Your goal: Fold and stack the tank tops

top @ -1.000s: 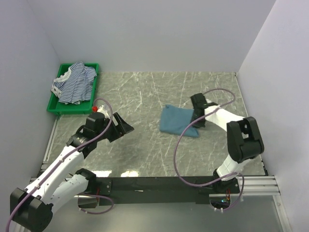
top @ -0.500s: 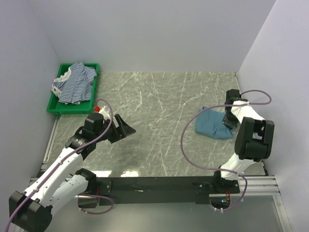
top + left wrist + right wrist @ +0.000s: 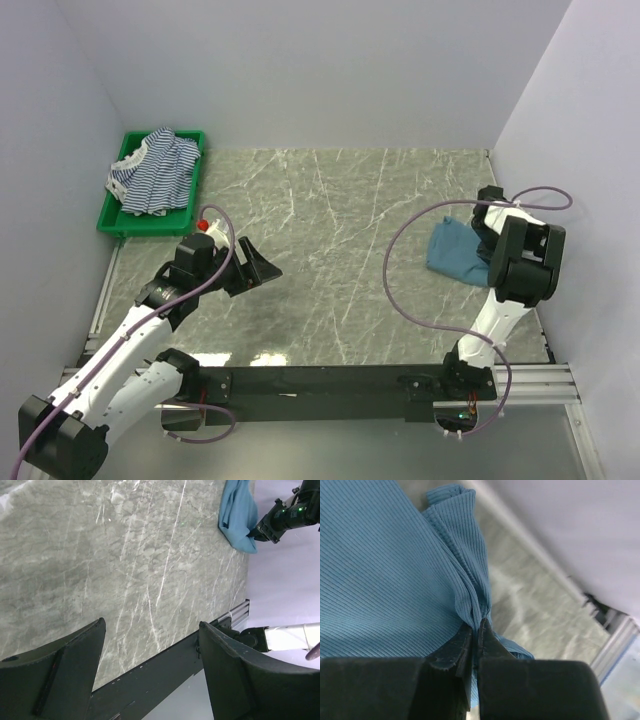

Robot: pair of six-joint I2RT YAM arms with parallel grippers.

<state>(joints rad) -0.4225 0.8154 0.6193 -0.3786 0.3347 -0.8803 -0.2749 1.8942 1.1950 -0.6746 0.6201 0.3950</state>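
The teal-blue tank top (image 3: 453, 249) (image 3: 385, 590) lies at an angle on the marble table, short of the wall. My right gripper should therefore keep holding the tank top and not let go until I move it about 5 cm outward and about 5 cm to the right and straighten it.
The teal-blue tank top (image 3: 455, 250) lies folded on the marble table near the right wall; it also shows in the left wrist view (image 3: 237, 512) and covers the left part of the right wrist view (image 3: 390, 575). My right gripper (image 3: 484, 238) (image 3: 480, 625) is shut on a pinched fold at the top's right edge. The thin blue-and-white striped tank top (image 3: 155, 170) lies crumpled in the green bin (image 3: 122, 223) at the back left. My left gripper (image 3: 262, 266) (image 3: 150, 665) is open and empty above the table's left half. The wide black-and-white striped top is out of view.
The right wall stands just beyond the teal top. The black rail (image 3: 330, 380) runs along the table's near edge. A cable (image 3: 400, 290) loops from the right arm over the table.
My right gripper has dragged the teal-blue top from the table's middle right over to the right wall, and the cloth has bunched narrower. The left arm has barely moved.
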